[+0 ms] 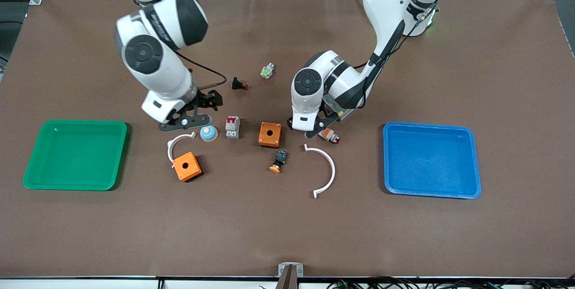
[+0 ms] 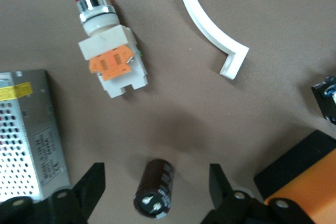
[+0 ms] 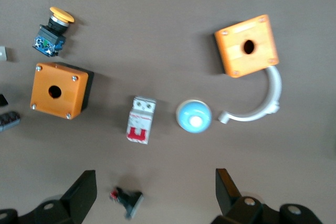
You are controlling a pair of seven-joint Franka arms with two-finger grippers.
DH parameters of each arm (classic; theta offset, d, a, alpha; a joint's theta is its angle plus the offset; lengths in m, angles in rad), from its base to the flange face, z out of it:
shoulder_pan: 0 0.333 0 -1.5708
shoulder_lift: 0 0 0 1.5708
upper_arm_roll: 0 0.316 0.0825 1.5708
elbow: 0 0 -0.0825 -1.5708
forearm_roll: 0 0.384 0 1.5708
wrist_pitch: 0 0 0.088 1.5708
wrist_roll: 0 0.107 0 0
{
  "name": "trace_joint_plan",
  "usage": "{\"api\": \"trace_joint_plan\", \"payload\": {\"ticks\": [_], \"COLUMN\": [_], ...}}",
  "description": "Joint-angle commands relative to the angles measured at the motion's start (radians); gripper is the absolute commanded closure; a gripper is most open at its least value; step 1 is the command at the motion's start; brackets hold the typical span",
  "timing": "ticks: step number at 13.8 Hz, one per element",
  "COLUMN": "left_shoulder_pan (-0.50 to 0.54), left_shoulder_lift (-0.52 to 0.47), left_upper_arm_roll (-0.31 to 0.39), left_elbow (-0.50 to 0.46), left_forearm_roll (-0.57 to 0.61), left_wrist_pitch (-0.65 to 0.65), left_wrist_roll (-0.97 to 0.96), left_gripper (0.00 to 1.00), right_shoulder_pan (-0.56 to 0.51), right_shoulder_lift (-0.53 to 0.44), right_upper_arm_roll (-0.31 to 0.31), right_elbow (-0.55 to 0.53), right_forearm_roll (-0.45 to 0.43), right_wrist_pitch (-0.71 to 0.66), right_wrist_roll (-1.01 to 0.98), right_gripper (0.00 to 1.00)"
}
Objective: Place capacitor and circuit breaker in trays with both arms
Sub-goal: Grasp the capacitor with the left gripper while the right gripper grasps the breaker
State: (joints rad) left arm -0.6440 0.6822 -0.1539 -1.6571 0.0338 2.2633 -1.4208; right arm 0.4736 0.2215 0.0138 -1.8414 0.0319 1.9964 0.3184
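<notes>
My right gripper grabs the circuit breaker (image 1: 232, 126) by the sides beside its red levers next, to place it in the green tray.
The capacitor (image 2: 155, 188), a short dark cylinder with a silvery end, lies on the brown table between the open fingers (image 2: 94, 182) of my left gripper (image 2: 156, 182). In the front view the left hand (image 1: 307, 122) hides it. The circuit breaker (image 1: 232, 126), a white-grey block with red levers, lies between a blue dome and an orange box; it also shows in the right wrist view (image 3: 141, 119). My right gripper (image 1: 212, 100) hangs open and empty in the right wrist view (image 3: 155, 195), over the table beside a black push-button (image 3: 126, 199).
A green tray (image 1: 76, 122) sits at the right arm's end and a blue tray (image 1: 429, 126) at the left arm's end. Around the breaker lie two orange boxes (image 1: 270, 134) (image 1: 187, 166), a blue dome (image 1: 209, 133), white arcs (image 1: 325, 167), an orange-capped button (image 1: 278, 162), a white-orange part (image 1: 330, 135) and a silver perforated box (image 2: 26, 140).
</notes>
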Motion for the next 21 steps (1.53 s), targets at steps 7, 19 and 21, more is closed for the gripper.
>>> {"api": "trace_joint_plan", "payload": {"ticks": [7, 19, 21], "left_shoulder_pan": [-0.042, -0.019, 0.033], "left_shoulder_lift": [0.016, -0.090, -0.148], "left_upper_arm_roll": [0.005, 0.019, 0.017], "left_elbow": [-0.058, -0.053, -0.052], "left_forearm_roll": [0.009, 0.021, 0.031], "left_wrist_pitch": [0.070, 0.058, 0.022], "left_wrist_roll": [-0.049, -0.036, -0.023], "left_gripper": [0.33, 1.00, 1.00], "right_shoulder_pan": [0.063, 0.073, 0.074], "right_shoulder_lift": [0.162, 0.211, 0.213], "right_upper_arm_roll": [-0.011, -0.009, -0.011], "right_elbow": [-0.194, -0.206, -0.206], "right_forearm_roll": [0.019, 0.019, 0.019], "right_wrist_pitch": [0.431, 0.446, 0.446], "right_wrist_roll": [0.103, 0.177, 0.177], "right_gripper": [0.00, 0.15, 0.26]}}
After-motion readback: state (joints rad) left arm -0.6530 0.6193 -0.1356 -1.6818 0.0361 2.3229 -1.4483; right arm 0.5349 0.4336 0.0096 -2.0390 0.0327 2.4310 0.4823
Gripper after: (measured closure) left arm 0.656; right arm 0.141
